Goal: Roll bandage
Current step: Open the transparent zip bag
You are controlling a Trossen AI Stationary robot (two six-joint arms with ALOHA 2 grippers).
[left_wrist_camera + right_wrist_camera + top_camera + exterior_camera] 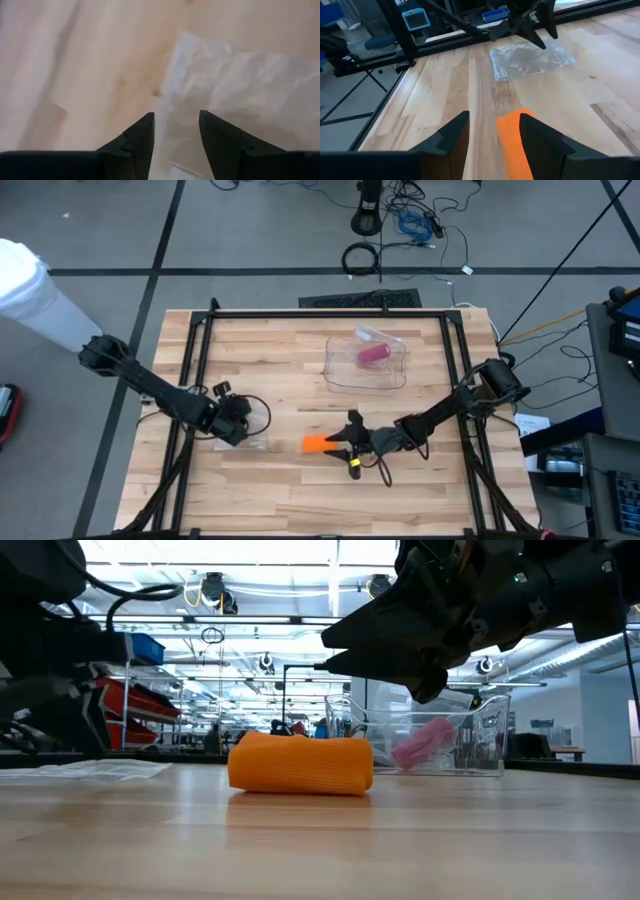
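My left gripper reaches the clear plastic wrapper and grabs its edge (171, 87) next, to let the orange bandage roll go in.
An orange bandage roll (318, 443) lies on its side on the wooden table (300, 500), near the middle front; the low view shows the roll (300, 764) resting there. My right gripper (346, 442) hangs open just above the roll's right end, its fingers (455, 131) level and pointing toward the table's left edge, with the bandage (512, 142) below the gap. My left gripper (238, 430) is open and tipped down over a clear plastic wrapper (240, 85), which lies flat on the table to the left of the roll.
A clear plastic box (366, 363) with a pink roll (373, 354) inside stands at the far middle of the table. A black frame (330, 313) runs along the far and side edges. There is bare wood in front of the roll.
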